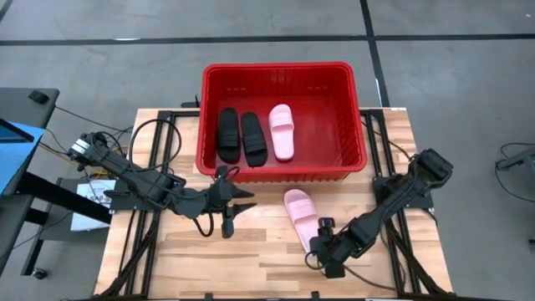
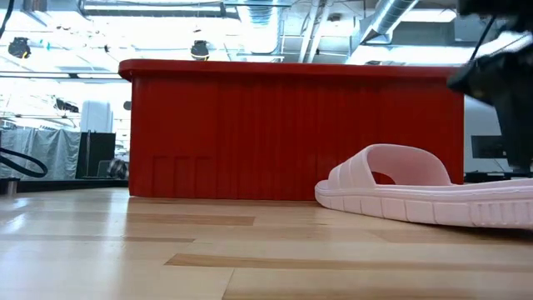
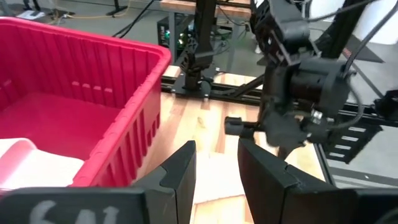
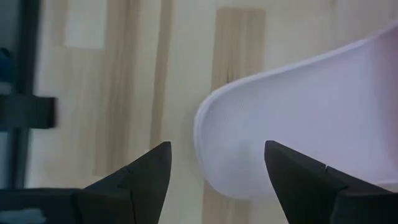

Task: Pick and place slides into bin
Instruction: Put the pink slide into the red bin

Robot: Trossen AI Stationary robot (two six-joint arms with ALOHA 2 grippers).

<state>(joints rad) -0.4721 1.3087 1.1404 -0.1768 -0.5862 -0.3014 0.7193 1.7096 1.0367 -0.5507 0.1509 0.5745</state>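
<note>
The loose pink slide needs to go into the red bin, so my right gripper should pick it up next by its rounded heel end point(image 1: 310, 242) point(image 4: 229, 146).
The red bin point(image 1: 279, 171) stands at the table's far middle. Inside it two black slides point(image 1: 241, 134) and one light pink slide point(image 1: 282, 130) lie flat on its floor. A second pink slide point(image 1: 299, 215) lies sole-down on the table in front of the bin; it also shows in the low view point(image 2: 433, 187). My right gripper point(image 1: 318, 249) is open at this slide's near end; in the right wrist view its fingers point(image 4: 140, 180) stand on either side of the slide's rounded end point(image 4: 249, 143). My left gripper point(image 1: 247, 201) is open and empty just in front of the bin's near wall point(image 3: 134, 134).
The bin's near wall point(image 2: 291, 125) rises right behind the loose slide. Black frame rails point(image 1: 138, 242) run along the table's left and right sides. My right arm point(image 3: 298, 81) stands straight ahead of my left gripper. Bare wood lies at the near left point(image 1: 167, 267).
</note>
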